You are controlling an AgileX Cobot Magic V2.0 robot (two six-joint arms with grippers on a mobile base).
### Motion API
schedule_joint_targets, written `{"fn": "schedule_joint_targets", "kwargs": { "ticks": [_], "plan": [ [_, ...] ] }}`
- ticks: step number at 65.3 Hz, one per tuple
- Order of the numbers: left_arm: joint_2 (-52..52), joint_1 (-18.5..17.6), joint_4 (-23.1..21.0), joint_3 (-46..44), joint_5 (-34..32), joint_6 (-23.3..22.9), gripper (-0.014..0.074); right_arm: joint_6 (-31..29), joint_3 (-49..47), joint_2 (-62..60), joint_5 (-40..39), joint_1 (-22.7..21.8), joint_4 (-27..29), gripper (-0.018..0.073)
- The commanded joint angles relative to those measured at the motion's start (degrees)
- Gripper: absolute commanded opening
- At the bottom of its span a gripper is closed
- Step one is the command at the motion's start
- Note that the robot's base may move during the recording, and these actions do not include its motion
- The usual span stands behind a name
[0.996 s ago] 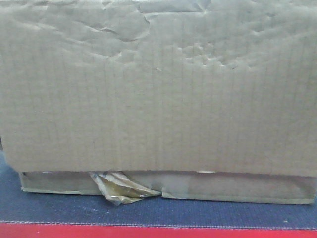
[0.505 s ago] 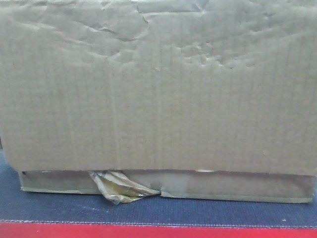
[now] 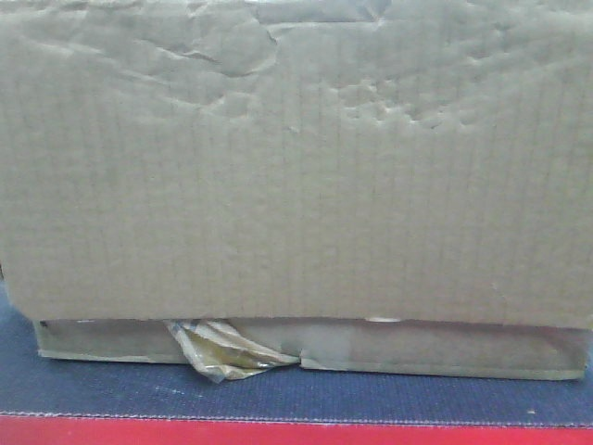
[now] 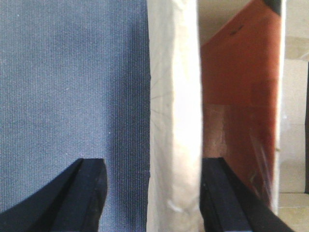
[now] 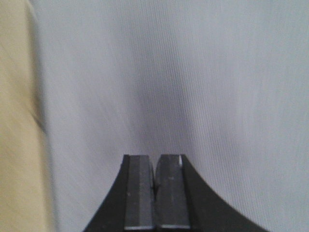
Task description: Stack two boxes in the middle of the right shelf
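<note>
My right gripper should take hold of the cardboard box by the top edge of its side [image 5: 31, 121], so that the boxes can be stacked.
A large cardboard box [image 3: 296, 167] [image 3: 445, 350] fills the front view, with torn tape at the bottom of its front. My left gripper [image 4: 153, 164] is open; a pale cardboard edge [image 4: 174, 96] stands between its jaws, against the right finger [image 4: 217, 193] and apart from the left one. My right gripper [image 5: 154, 162] is shut and empty over a grey-blue cloth [image 5: 193, 72], with a cardboard side [image 5: 19, 145] close on its left. Neither gripper shows in the front view.
The box stands on a blue cloth surface [image 3: 296, 394] with a red front edge [image 3: 296, 434]. In the left wrist view, blue cloth [image 4: 72, 72] lies left of the cardboard edge and a red-brown glossy item [image 4: 241, 96] right of it.
</note>
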Motion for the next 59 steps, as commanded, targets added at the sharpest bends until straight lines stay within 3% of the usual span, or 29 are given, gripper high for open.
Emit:
{"fn": "schedule_joint_targets", "kwargs": {
  "ticks": [1, 15, 20, 32, 37, 59],
  "plan": [
    [-0.47, -0.20, -0.16, 0.15, -0.21, 0.03, 0.0318, 4.63, -5.03, 0.51, 2.86, 3.74, -4.76, -0.0158],
    [-0.47, -0.20, -0.16, 0.15, -0.21, 0.03, 0.0318, 8.25, -13.91, 1.96, 7.51, 14.86, -6.24, -0.0158],
    [-0.47, -0.20, -0.16, 0.15, -0.21, 0.03, 0.0318, 8.63, -15.30, 2.56, 7.41, 16.97, -6.84, -0.0132],
    [-0.47, -0.20, -0.16, 0.15, -0.21, 0.03, 0.0318, 10.14, -16.28, 5.66, 7.95, 17.74, -6.87, 0.0218],
    [-0.47, -0.20, -0.16, 0.15, -0.21, 0.03, 0.0318, 11.22, -16.28, 7.57, 9.49, 17.74, -6.10, 0.0295],
    [-0.47, -0.20, -0.16, 0.15, -0.21, 0.03, 0.0318, 11.99, -17.08, 13.03, 10.82, 23.28, -5.10, 0.0298]
  ]
}}
